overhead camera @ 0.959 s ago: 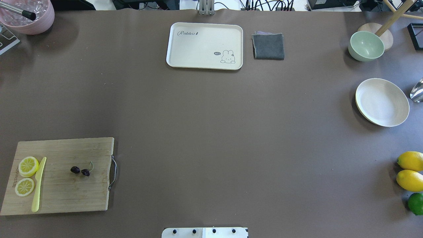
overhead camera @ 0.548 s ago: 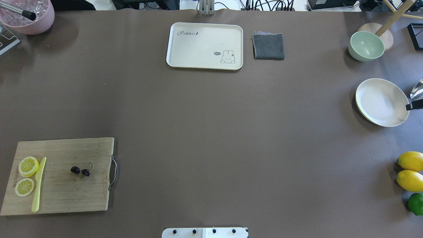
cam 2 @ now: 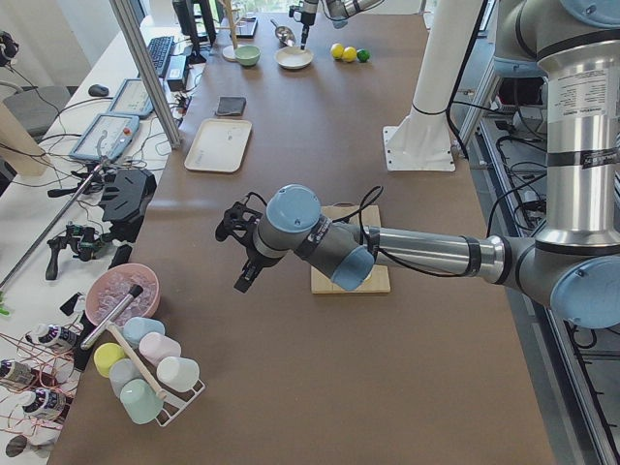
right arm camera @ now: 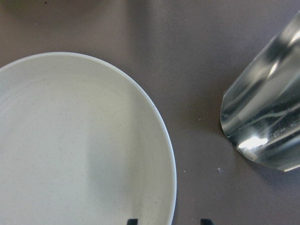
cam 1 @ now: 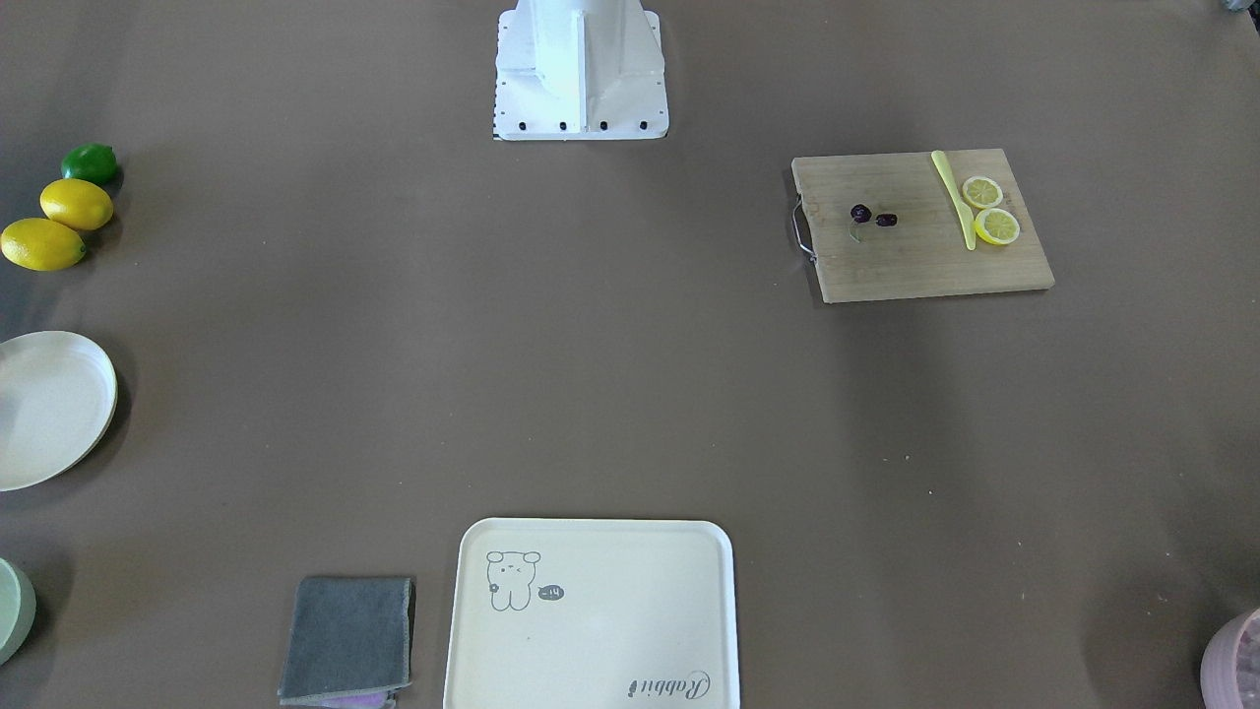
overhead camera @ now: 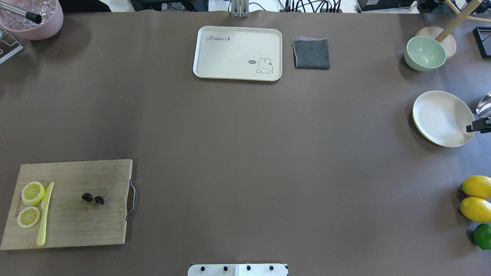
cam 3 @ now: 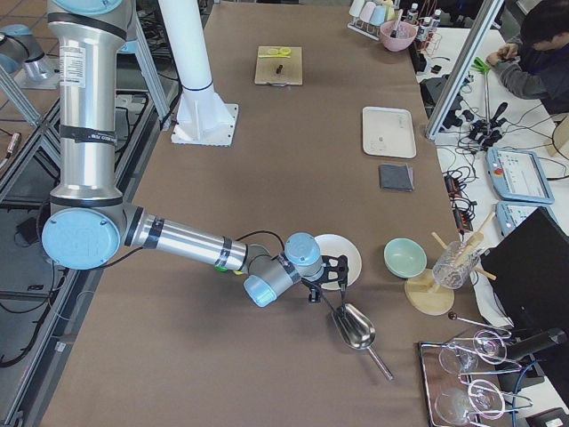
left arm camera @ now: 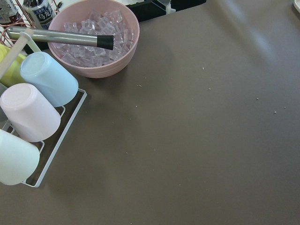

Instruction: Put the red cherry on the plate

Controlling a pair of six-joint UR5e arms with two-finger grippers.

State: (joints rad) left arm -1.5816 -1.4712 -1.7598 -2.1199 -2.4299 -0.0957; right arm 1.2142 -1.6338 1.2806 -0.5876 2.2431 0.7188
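Note:
The plate spreads far wider than my open fingers, so my right gripper will next grab the plate by its thin raised rim (cam 1: 116, 396) (right arm camera: 172, 201).
The red cherry (overhead camera: 94, 198) is a dark pair with a green stem, lying on the wooden cutting board (overhead camera: 96, 230) at the near left, also seen as the cherry (cam 1: 873, 216) from the front. The round cream plate (overhead camera: 443, 118) sits bare at the far right. My right gripper (right arm camera: 168, 221) hovers at the plate's rim (right arm camera: 161, 140), its two fingertips apart on either side of it, open and holding nothing. The left gripper (cam 2: 235, 232) hangs above the table's left end, far from the cherry; it is wide open.
Lemon slices (overhead camera: 32, 193) and a yellow knife (overhead camera: 44, 214) share the board. A metal scoop (right arm camera: 267, 117) lies just right of the plate. A rabbit tray (overhead camera: 238, 53), grey cloth (overhead camera: 311, 53), green bowl (overhead camera: 425, 53), lemons (overhead camera: 476, 197) and pink ice bowl (left arm camera: 93, 40) ring the table.
A black fingertip of my right gripper has come into the overhead view at the right edge by the plate and shifted slightly nearer. The cherry and plate have not moved.

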